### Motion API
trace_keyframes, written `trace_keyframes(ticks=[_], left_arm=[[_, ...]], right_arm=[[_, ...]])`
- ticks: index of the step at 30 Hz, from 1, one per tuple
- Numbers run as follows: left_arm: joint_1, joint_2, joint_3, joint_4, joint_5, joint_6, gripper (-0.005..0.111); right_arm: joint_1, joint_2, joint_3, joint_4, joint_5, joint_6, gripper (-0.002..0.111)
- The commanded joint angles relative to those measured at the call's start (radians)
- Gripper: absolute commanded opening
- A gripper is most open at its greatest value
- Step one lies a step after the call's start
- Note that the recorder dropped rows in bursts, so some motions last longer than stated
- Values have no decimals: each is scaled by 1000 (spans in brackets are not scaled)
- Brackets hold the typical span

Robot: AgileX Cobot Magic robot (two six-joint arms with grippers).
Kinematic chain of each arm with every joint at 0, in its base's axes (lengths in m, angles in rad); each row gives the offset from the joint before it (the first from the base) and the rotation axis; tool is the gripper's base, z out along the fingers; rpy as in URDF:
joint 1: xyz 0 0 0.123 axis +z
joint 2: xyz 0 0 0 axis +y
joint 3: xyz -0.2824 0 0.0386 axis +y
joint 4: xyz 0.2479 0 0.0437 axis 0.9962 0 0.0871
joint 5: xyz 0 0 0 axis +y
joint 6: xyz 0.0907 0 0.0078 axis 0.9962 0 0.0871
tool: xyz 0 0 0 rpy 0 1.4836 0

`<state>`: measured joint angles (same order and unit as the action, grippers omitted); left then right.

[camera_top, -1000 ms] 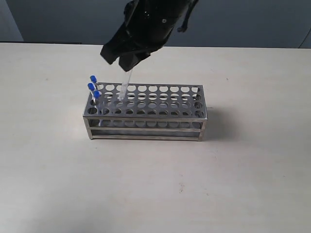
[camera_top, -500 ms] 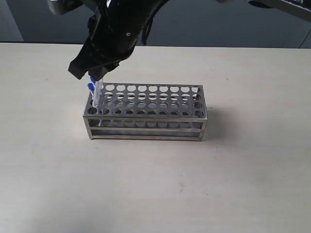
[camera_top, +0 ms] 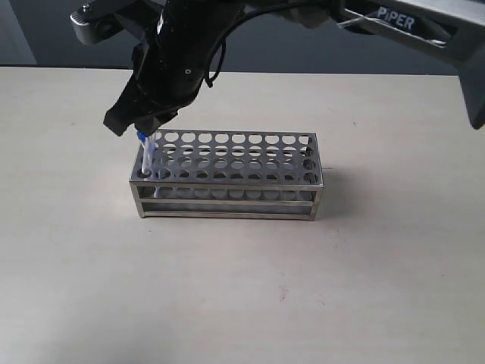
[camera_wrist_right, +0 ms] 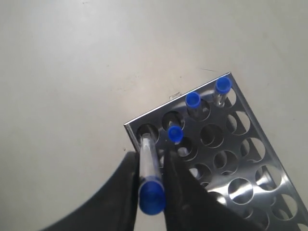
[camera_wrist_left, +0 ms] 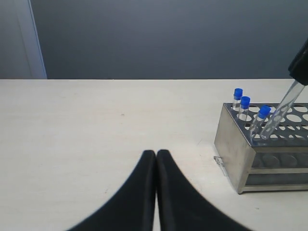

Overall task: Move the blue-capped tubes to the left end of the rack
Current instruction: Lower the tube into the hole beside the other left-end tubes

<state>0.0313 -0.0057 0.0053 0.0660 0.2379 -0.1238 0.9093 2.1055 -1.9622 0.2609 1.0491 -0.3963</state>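
Note:
The tube's lower end [camera_top: 147,167] stands above the rack's corner hole [camera_top: 144,174], so it is too early to release. My right gripper should stay closed on the tube and lower it about 7 cm first, until the tube is inside the hole.
The steel rack [camera_top: 250,157] stands mid-table. Three blue-capped tubes [camera_wrist_right: 193,100] stand in holes at its left end, also seen in the left wrist view [camera_wrist_left: 245,102]. My right gripper [camera_top: 144,125] is above that end, shut on a fourth blue-capped tube [camera_wrist_right: 147,161] just below its cap [camera_wrist_right: 152,196]. That tube [camera_top: 148,155] hangs tilted with its lower tip at the front-left corner hole [camera_wrist_right: 147,132]; whether it is inside the hole I cannot tell. My left gripper [camera_wrist_left: 156,154] hovers shut and empty over the table, left of the rack [camera_wrist_left: 231,149].
The rest of the rack's holes [camera_top: 258,152] show no tubes. The right arm [camera_top: 394,23] reaches across from the upper right. Bare beige table [camera_top: 242,288] surrounds the rack, with a dark wall behind.
My right gripper has carried the tube leftward from over the rack's left-middle holes to the left end and lowered it toward the corner hole.

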Motion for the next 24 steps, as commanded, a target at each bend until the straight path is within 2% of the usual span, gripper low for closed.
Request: trace_keyframes(ticks=[1, 24], left_arm=[[-6, 6, -5, 2, -7, 1, 1], [-6, 6, -5, 2, -7, 1, 1]], right_arm=[[0, 13, -5, -5, -28, -7, -1], [50, 136, -8, 9, -61, -41, -1]])
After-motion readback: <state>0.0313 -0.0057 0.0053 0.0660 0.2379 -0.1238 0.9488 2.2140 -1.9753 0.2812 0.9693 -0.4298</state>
